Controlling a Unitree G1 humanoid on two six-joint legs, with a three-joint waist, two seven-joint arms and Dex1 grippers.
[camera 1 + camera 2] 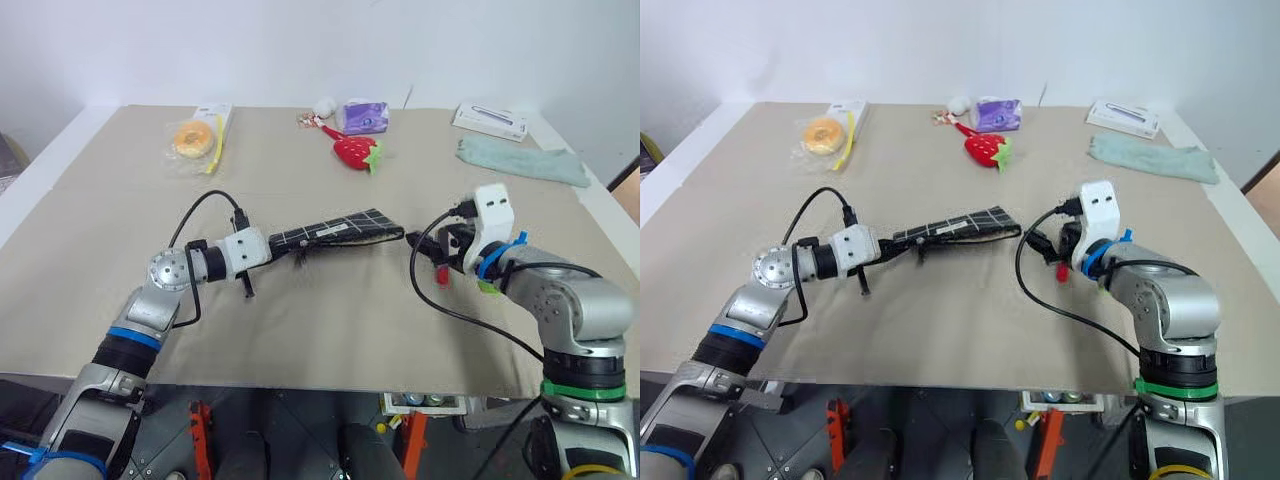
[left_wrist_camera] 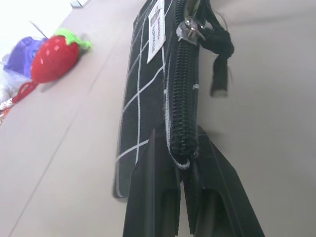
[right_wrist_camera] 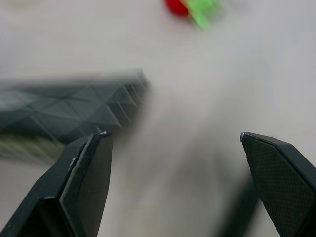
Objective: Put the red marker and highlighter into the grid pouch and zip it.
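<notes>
My right gripper isn't ready to close on the marker yet and should first lower about 4 cm toward the red marker (image 1: 442,275). Its fingertips are short of the marker, so they would miss if they closed now.
My left gripper (image 1: 276,243) is shut on one end of the grid pouch (image 1: 340,228), a black pouch with white grid lines that sticks out to the right above the table. In the left wrist view the fingers (image 2: 153,177) pinch the zipper edge of the pouch (image 2: 143,89). The slider and its black pull (image 2: 217,64) sit nearer the held end, and the zip is open from there to the free end. My right gripper (image 1: 443,248) hangs open just past the pouch's free end, holding nothing, its fingers (image 3: 84,173) spread wide. The red marker and the highlighter are partly hidden.
At the back of the table lie a red strawberry plush (image 1: 353,150), a purple packet (image 1: 365,117), a bagged doughnut (image 1: 190,140), a white box (image 1: 490,120) and a green cloth (image 1: 520,160). Black cables loop beside both wrists.
</notes>
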